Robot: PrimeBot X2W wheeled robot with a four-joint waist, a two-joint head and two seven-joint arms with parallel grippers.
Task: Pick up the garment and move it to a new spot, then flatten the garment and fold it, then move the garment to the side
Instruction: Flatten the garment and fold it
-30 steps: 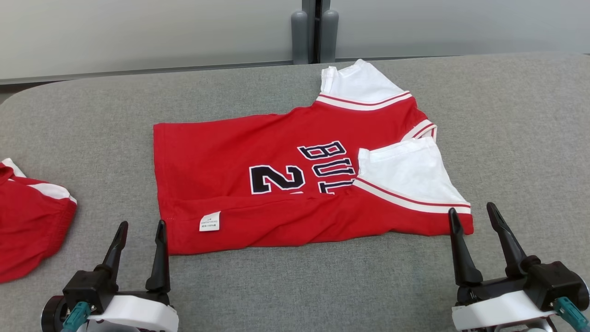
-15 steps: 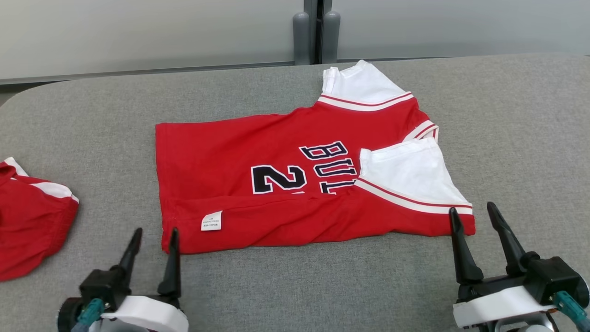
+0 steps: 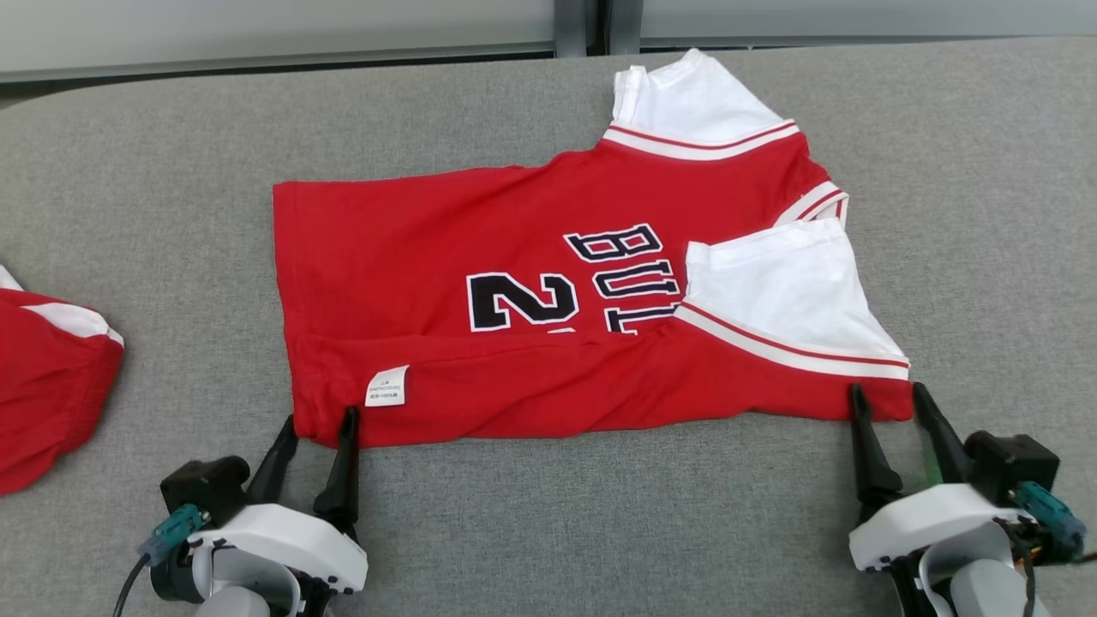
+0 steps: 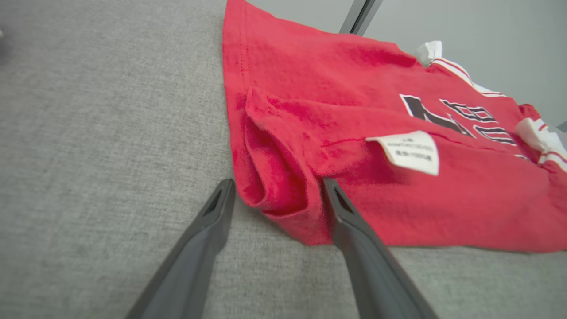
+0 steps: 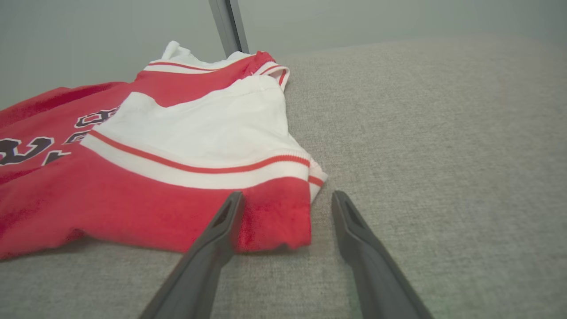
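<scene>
The jersey is lying flat, so my left gripper will grab it next by its bunched hem corner (image 3: 320,416) (image 4: 289,210), where the folds stick up.
The garment (image 3: 514,257) is a red jersey with white sleeves and dark lettering, lying flat on the grey padded surface (image 3: 171,171), its near long edge folded over so a white label shows. My left gripper (image 3: 320,417) stands open with its fingers on either side of the near-left hem corner; the left wrist view has that bunched corner of the garment (image 4: 354,115) reaching between the tips of the left gripper (image 4: 278,182). My right gripper (image 3: 887,390) is open at the near-right corner, and in the right wrist view the garment (image 5: 177,133) reaches between the tips of the right gripper (image 5: 287,194).
A second red and white piece of clothing (image 3: 43,386) lies at the left edge of the surface. The surface's far edge meets a pale wall with a grey post (image 3: 583,17). Bare grey padding stretches right of the jersey and along the near edge.
The head camera has tipped down and closer, shifting the whole picture. My left gripper has moved right and forward to the hem corner. The right gripper has closed in on its corner. Both stay open.
</scene>
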